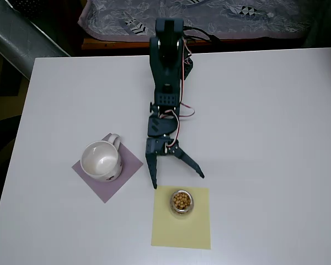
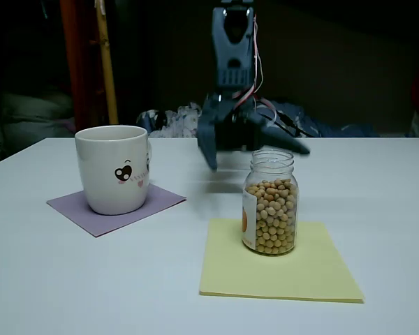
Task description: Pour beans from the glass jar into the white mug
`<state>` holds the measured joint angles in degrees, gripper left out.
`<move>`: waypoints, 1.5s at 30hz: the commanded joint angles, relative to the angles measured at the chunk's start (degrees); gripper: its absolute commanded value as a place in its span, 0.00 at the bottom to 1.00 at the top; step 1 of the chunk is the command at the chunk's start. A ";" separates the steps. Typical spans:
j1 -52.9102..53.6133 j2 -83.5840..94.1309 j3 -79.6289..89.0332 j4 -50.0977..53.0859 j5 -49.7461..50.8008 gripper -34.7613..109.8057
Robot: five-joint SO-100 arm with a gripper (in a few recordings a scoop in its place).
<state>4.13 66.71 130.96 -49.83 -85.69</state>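
Note:
My gripper grabs the glass jar by its bean-filled body (image 1: 181,202) next, to pour the beans into the white mug (image 1: 101,160).
The glass jar (image 1: 181,202) (image 2: 269,202) stands upright on a yellow mat, about two thirds full of tan beans (image 1: 181,200) (image 2: 274,216). The white mug (image 1: 101,160) (image 2: 114,167) stands upright and empty on a purple mat, left of the jar, its handle pointing away toward the back in the overhead view. My gripper (image 1: 177,181) (image 2: 255,157) is open, fingers spread wide, just behind the jar and a little above the table. Nothing is between its fingers, and it touches neither jar nor mug.
The yellow mat (image 1: 181,218) (image 2: 279,262) and the purple mat (image 1: 106,168) (image 2: 115,208) lie flat on the white table (image 1: 265,138). The arm's base (image 1: 168,38) stands at the table's far edge. A patterned cloth (image 1: 209,16) lies behind the table.

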 commanded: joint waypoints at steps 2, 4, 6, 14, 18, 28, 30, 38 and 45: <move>0.00 -8.00 -7.65 -4.57 0.09 0.69; -0.26 -11.51 -10.99 -4.75 0.44 0.70; -0.53 -14.41 -14.15 -4.75 0.53 0.69; -1.85 -22.59 -24.26 -4.57 0.00 0.66; -2.11 -25.05 -27.16 -3.69 0.35 0.59; -2.55 -26.19 -29.88 -2.64 1.05 0.47; -2.72 -25.58 -29.36 -2.64 1.76 0.45; -2.81 -18.28 -23.47 -2.64 6.86 0.40; -2.46 -6.77 -14.24 -2.64 13.18 0.34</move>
<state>1.14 50.98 113.91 -51.86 -74.62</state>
